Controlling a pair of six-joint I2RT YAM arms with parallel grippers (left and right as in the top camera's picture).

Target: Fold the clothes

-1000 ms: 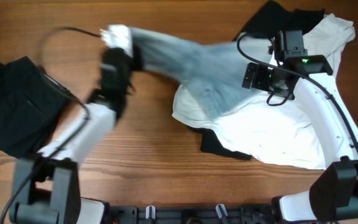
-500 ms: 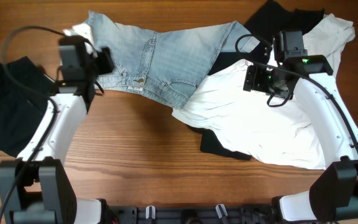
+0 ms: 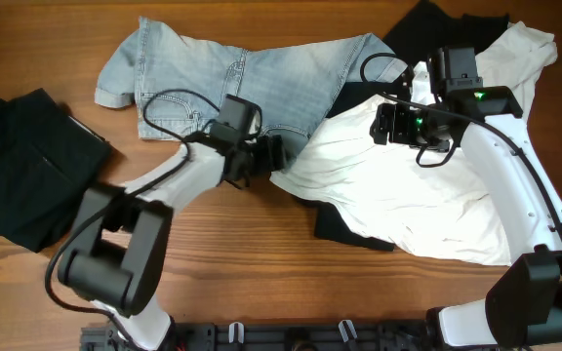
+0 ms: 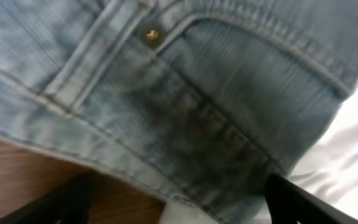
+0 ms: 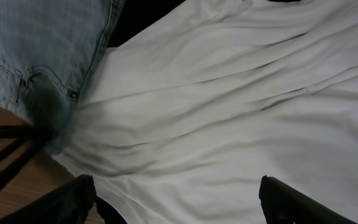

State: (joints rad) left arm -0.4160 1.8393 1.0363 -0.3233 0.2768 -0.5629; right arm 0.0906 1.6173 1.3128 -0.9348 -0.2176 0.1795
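Observation:
The denim shorts (image 3: 242, 78) need to be drawn straight for folding, so the left gripper should next grab them by the front-edge corner at the pocket.
Light blue denim shorts (image 3: 242, 78) lie spread flat at the back middle of the table, their right end overlapping a crumpled white shirt (image 3: 408, 195). My left gripper (image 3: 271, 156) hovers open over the shorts' waistband, where denim (image 4: 185, 93), wood and white cloth meet; its fingers (image 4: 67, 199) stand wide apart with nothing held. My right gripper (image 3: 390, 122) hangs open above the white shirt (image 5: 241, 106), close to the denim edge (image 5: 42, 56), with only loose white cloth below its fingertips (image 5: 297, 199).
A folded black garment (image 3: 22, 166) lies at the left edge. More black cloth shows under the shirt's front (image 3: 344, 229) and behind it at the back right (image 3: 427, 24). Bare wood runs along the front of the table (image 3: 261, 263).
My left gripper has let go of the shorts, opened, and swung from the back left to the shorts' waistband. The shorts now lie flat. The right gripper has barely moved.

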